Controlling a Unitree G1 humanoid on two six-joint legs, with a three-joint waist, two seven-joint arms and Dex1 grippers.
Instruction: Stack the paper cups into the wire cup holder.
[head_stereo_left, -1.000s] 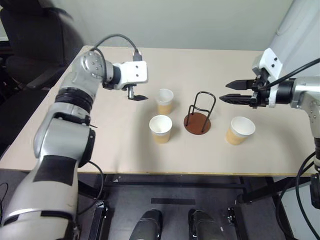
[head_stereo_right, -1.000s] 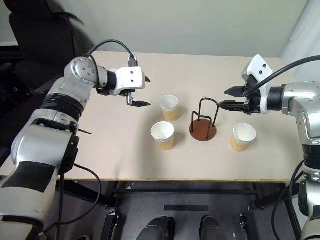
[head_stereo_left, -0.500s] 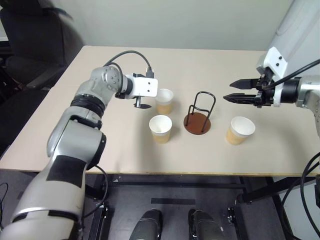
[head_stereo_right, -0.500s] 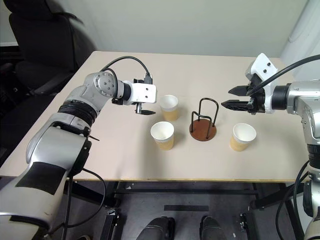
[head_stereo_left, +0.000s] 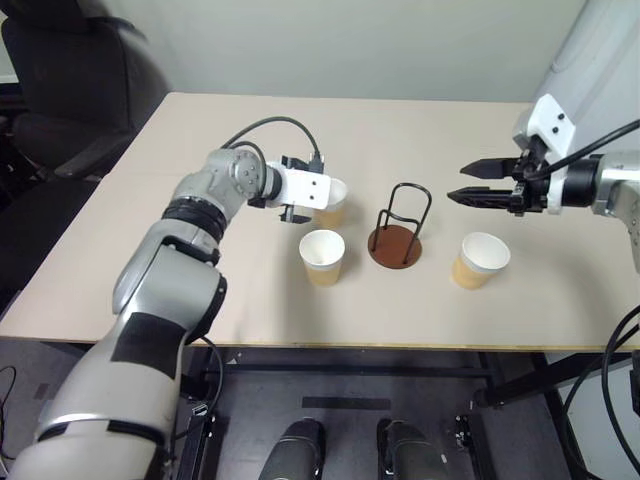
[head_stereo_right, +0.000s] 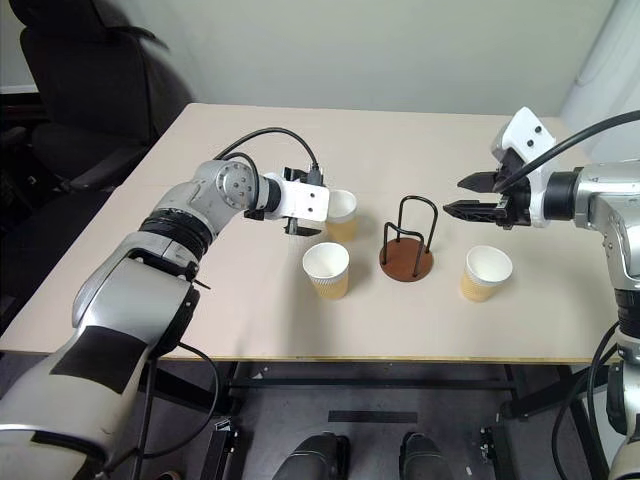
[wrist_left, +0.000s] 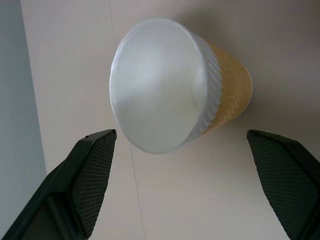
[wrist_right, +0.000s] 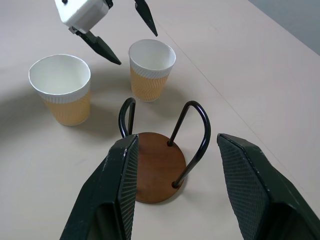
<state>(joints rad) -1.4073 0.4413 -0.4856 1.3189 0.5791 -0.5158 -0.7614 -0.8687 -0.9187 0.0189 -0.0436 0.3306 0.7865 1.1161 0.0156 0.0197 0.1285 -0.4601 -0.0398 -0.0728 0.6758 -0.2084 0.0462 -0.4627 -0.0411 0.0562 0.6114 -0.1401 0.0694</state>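
My left gripper will next pinch the far paper cup by its white rim (head_stereo_left: 336, 184), so that it can stack the cup into the wire cup holder (head_stereo_left: 396, 245).
Three tan paper cups with white rims stand upright on the table. The far cup (head_stereo_right: 342, 213) is just left of the wire cup holder (head_stereo_left: 396, 245), a brown disc with black wire loops and nothing in it. A second cup (head_stereo_left: 321, 256) stands nearer, and the third cup (head_stereo_left: 481, 260) is to the holder's right. My left gripper (wrist_left: 181, 134) is open at the far cup's rim, one finger on each side, touching nothing. My right gripper (head_stereo_left: 456, 183) hangs open and empty above the table between the holder and the third cup.
The beige table (head_stereo_left: 250, 300) has its front edge close below the cups. A black office chair (head_stereo_left: 70, 80) stands off the table's far left corner. A black cable loops over my left wrist.
My left gripper has moved right and down to the far cup and rolled at the wrist. The right gripper has moved slightly right; the cups and the holder have stayed put.
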